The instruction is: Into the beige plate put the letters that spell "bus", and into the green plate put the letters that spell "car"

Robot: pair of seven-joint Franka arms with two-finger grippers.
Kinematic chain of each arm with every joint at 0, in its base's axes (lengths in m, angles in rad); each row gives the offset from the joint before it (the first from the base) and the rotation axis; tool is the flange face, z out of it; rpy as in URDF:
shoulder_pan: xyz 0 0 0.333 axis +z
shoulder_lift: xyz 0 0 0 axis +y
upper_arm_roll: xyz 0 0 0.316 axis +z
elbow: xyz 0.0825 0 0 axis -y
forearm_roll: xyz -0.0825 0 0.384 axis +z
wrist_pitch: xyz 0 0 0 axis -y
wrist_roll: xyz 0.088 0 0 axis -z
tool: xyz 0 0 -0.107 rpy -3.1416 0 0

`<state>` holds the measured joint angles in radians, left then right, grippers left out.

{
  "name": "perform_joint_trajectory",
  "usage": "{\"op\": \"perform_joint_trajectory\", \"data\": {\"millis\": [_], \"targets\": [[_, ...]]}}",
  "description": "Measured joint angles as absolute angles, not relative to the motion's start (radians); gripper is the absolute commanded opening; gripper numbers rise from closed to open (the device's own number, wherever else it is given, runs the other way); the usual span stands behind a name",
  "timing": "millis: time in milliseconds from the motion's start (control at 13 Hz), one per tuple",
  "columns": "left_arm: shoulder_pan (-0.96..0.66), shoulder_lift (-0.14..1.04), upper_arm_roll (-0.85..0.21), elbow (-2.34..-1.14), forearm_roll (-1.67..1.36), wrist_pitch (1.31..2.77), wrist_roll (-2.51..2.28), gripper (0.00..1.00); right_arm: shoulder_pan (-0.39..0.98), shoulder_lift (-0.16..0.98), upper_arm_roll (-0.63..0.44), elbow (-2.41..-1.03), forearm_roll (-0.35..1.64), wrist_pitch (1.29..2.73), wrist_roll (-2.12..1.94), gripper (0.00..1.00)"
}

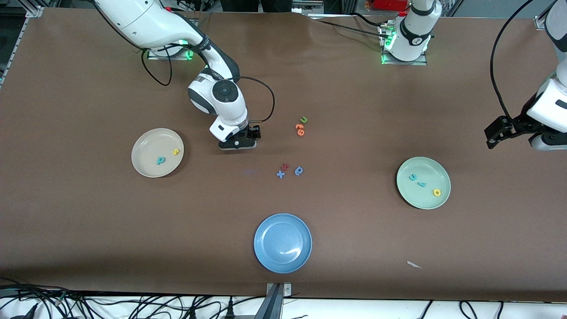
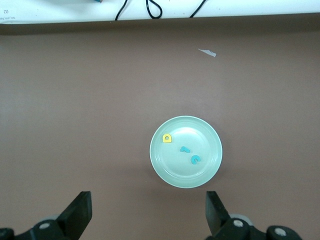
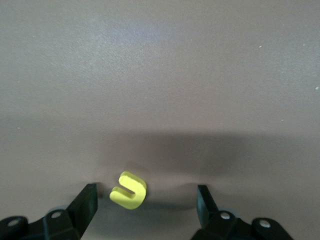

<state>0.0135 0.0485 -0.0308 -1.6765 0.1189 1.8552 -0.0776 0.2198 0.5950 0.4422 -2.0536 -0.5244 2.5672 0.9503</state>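
Observation:
My right gripper should close now. Closing now would hold the yellow s (image 3: 137, 189). My fingers are low beside the s and level with it.
The yellow s (image 3: 129, 190) lies flat on the brown table between the open fingers of my right gripper (image 3: 146, 202), closer to one finger. In the front view that gripper (image 1: 238, 142) is low over the table beside the beige plate (image 1: 148, 146) and hides the s. The beige plate holds the teal b (image 1: 161, 160) and the yellow u (image 1: 176, 151). The green plate (image 1: 423, 199) holds the teal c (image 1: 412, 177), teal r (image 1: 422, 184) and yellow a (image 1: 436, 192). My left gripper (image 1: 496, 133) waits open at the left arm's end, looking at the green plate (image 2: 186, 175).
A blue plate (image 1: 282, 243) sits near the front edge. A green u (image 1: 303, 119) and orange letters (image 1: 300, 129) lie mid-table. Nearer the camera lie a blue x (image 1: 280, 174), a reddish letter (image 1: 285, 166) and a blue round letter (image 1: 299, 170). A white scrap (image 1: 414, 264) lies near the front edge.

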Motion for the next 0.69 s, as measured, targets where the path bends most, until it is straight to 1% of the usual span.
{"op": "perform_joint_trajectory", "data": {"millis": [231,309,386,540,617,694], "targets": [[-0.007,0.047,0.028,-1.682,0.031,1.861,-0.075,1.00,0.220,0.602,0.438,-2.053,-0.537,2.583,0.972,0.77],[-0.008,0.046,0.035,-1.682,0.025,1.861,-0.075,1.00,0.220,0.602,0.438,-2.052,-0.538,2.585,0.975,0.76],[-0.009,0.043,0.037,-1.683,0.024,1.861,-0.075,1.00,0.221,0.602,0.438,-2.052,-0.538,2.586,0.976,0.73],[-0.019,0.032,0.037,-1.692,0.023,1.860,-0.075,1.00,0.221,0.601,0.438,-2.050,-0.538,2.587,0.978,0.72],[-0.024,0.029,0.037,-1.699,0.023,1.860,-0.075,1.00,0.221,0.601,0.438,-2.050,-0.538,2.588,0.978,0.69],[-0.026,0.032,0.037,-1.702,0.023,1.860,-0.075,1.00,0.221,0.601,0.438,-2.050,-0.538,2.589,0.979,0.65]]}}
